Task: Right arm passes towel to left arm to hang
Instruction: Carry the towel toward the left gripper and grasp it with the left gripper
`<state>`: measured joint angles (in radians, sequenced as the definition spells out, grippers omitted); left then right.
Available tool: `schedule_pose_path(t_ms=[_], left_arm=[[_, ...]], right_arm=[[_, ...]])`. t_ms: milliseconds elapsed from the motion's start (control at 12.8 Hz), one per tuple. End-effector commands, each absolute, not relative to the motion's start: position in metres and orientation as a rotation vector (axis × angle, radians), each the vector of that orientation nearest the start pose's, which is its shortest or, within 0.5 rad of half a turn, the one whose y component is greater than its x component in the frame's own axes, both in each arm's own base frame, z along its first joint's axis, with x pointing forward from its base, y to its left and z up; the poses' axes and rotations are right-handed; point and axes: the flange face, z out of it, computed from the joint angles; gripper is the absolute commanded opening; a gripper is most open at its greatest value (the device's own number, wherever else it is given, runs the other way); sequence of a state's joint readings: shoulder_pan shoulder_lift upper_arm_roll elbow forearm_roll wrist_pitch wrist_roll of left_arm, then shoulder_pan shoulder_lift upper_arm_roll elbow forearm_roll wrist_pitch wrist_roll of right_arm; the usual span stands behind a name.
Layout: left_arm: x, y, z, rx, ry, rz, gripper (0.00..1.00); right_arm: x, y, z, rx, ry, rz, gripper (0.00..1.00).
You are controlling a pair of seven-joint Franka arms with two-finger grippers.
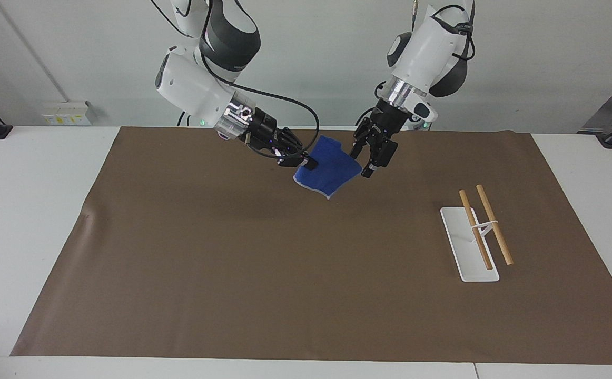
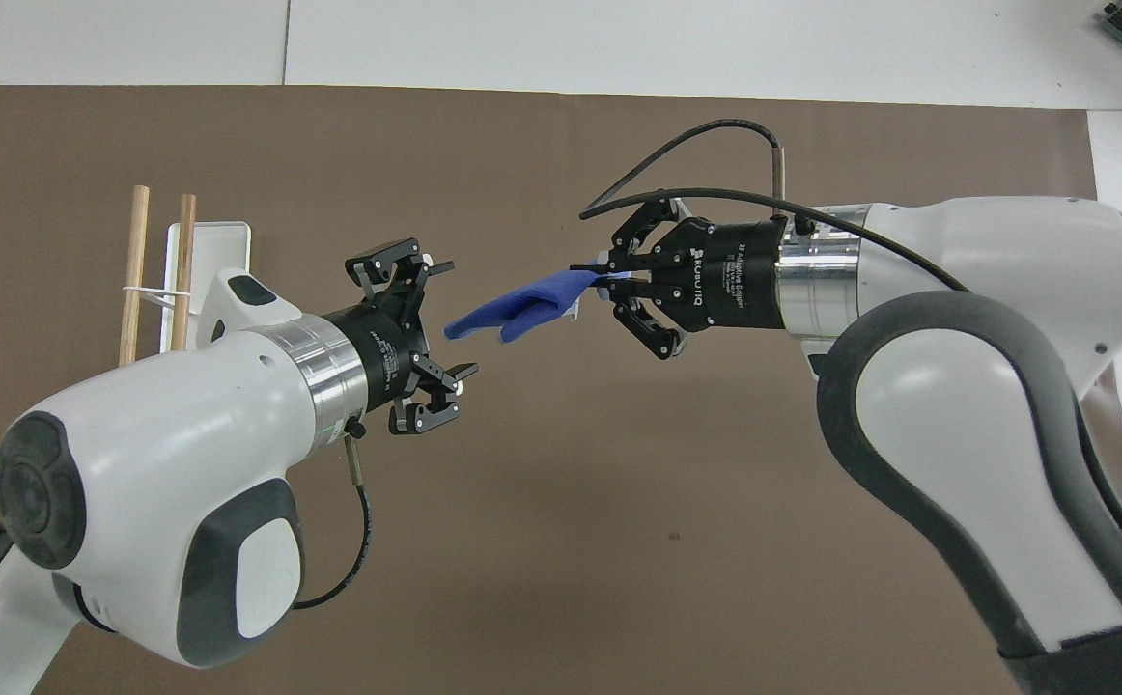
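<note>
I will next take hold of the towel by its loose end (image 2: 459, 328) with my left gripper, and then the towel can hang on the rack's wooden rods.
The royal-blue towel (image 1: 328, 168) with a light-grey edge hangs in the air over the brown mat, also seen in the overhead view (image 2: 522, 307). My right gripper (image 1: 306, 159) is shut on one end of it; it also shows in the overhead view (image 2: 603, 280). My left gripper (image 1: 365, 159) is open, its fingers spread either side of the towel's free end, close to it without holding it; in the overhead view (image 2: 445, 320) it faces the towel's tip.
A white base with two wooden rods (image 1: 479, 230) stands on the brown mat (image 1: 264, 263) toward the left arm's end of the table; it also shows in the overhead view (image 2: 175, 265).
</note>
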<state>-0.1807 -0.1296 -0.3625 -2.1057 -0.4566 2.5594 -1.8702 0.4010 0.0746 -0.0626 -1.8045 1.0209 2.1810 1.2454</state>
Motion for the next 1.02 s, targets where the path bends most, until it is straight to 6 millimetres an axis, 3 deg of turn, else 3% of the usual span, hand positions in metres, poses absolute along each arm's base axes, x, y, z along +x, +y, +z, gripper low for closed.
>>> schedule_pose_path(t_ms=[0, 156, 391, 469, 626, 782, 860, 938], left_arm=[[0.4749, -0.2977, 0.5246, 1.7, 1.815, -0.125, 0.98], [0.4747, -0.2979, 0.5241, 1.702, 1.818, -0.128, 0.9], [0.4721, -0.3017, 0.5235, 1.716, 1.812, -0.132, 0.45], [0.472, -0.3017, 0.5233, 1.734, 1.795, -0.125, 0.25], [0.4724, -0.3015, 0.5243, 1.733, 1.788, -0.117, 0.02], [0.4725, -0.301, 0.5235, 1.786, 1.74, -0.096, 0.0], [0.4732, -0.3001, 0.5239, 1.817, 1.703, -0.077, 0.0], [0.4743, -0.2993, 0.5239, 1.854, 1.656, -0.051, 0.0]], right_arm=[[0.5713, 0.239, 0.5503, -1.71, 1.415, 0.521, 0.0], [0.5693, 0.2445, 0.5507, -1.721, 1.4, 0.516, 0.0], [0.5688, 0.2444, 0.5508, -1.728, 1.388, 0.509, 0.0], [0.5685, 0.2452, 0.5508, -1.73, 1.386, 0.509, 0.0], [0.5688, 0.2453, 0.5498, -1.731, 1.388, 0.51, 0.0], [0.5687, 0.2449, 0.5496, -1.732, 1.39, 0.515, 0.24], [0.5685, 0.2448, 0.5513, -1.731, 1.387, 0.513, 0.57], [0.5677, 0.2444, 0.552, -1.744, 1.381, 0.504, 0.64]])
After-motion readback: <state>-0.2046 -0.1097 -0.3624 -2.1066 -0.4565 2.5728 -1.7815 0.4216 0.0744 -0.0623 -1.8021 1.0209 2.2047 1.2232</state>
